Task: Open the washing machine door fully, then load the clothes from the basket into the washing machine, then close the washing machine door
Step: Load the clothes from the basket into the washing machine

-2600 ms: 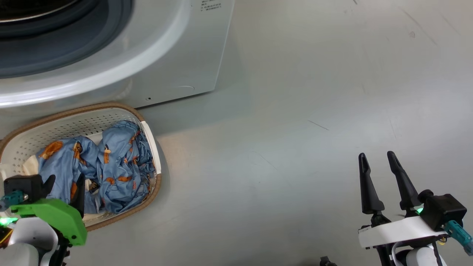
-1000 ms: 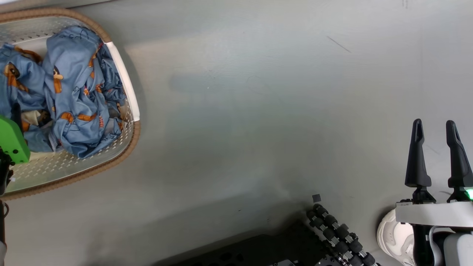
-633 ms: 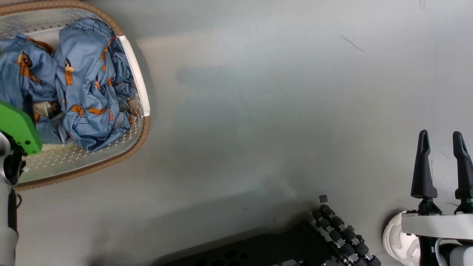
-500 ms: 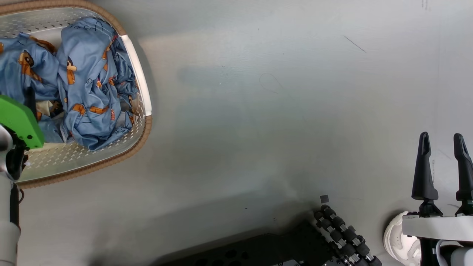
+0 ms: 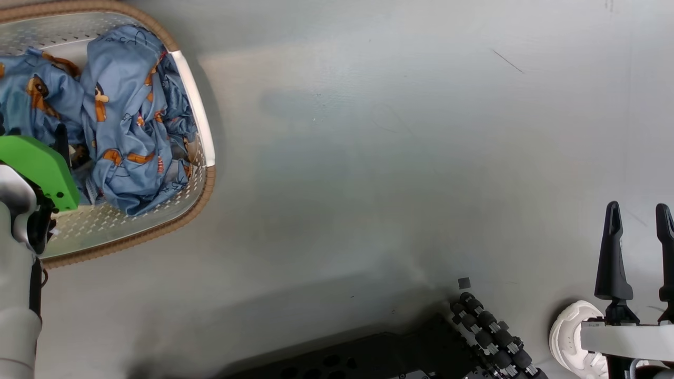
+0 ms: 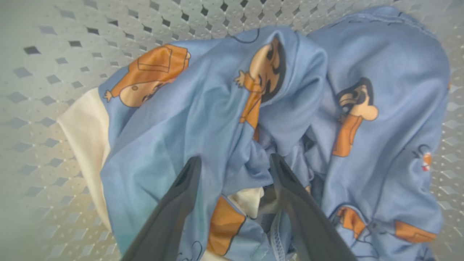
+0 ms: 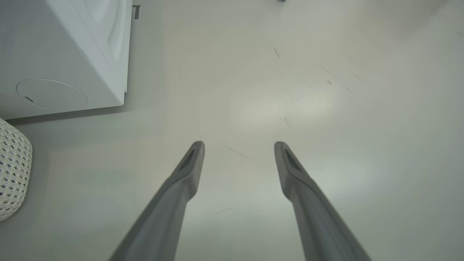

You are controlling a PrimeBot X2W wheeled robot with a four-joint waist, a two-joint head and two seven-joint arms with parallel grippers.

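The rest of the cloth lies loose in the basket, so I will next grab the blue clothes (image 5: 126, 126) by their raised fold with my left gripper.
The cream perforated basket (image 5: 131, 231) with a brown woven rim sits on the floor at the upper left of the head view. The clothes (image 5: 126, 126), blue fabric with orange-brown cartoon figures, lie bunched inside it. In the left wrist view my left gripper (image 6: 235, 159) is open just above the blue clothes (image 6: 203, 108), its tips straddling a fold, with cream cloth (image 6: 85, 123) at the left. My right gripper (image 5: 638, 208) stands open over bare floor at the lower right. A white corner of the washing machine (image 7: 65, 54) shows in the right wrist view. The washing machine door is out of view.
My left arm's green wrist cover (image 5: 37, 168) overlaps the basket's near side. My black base with its roller wheel (image 5: 489, 337) lies at the bottom, beside a white round part (image 5: 571, 337). Grey floor (image 5: 368, 158) spreads between basket and right gripper. The basket's outer wall (image 7: 12, 170) shows left.
The head camera has tilted down and shifted, so the washing machine has left its view. My left gripper has pushed further over the clothes in the basket. Both grippers remain open.
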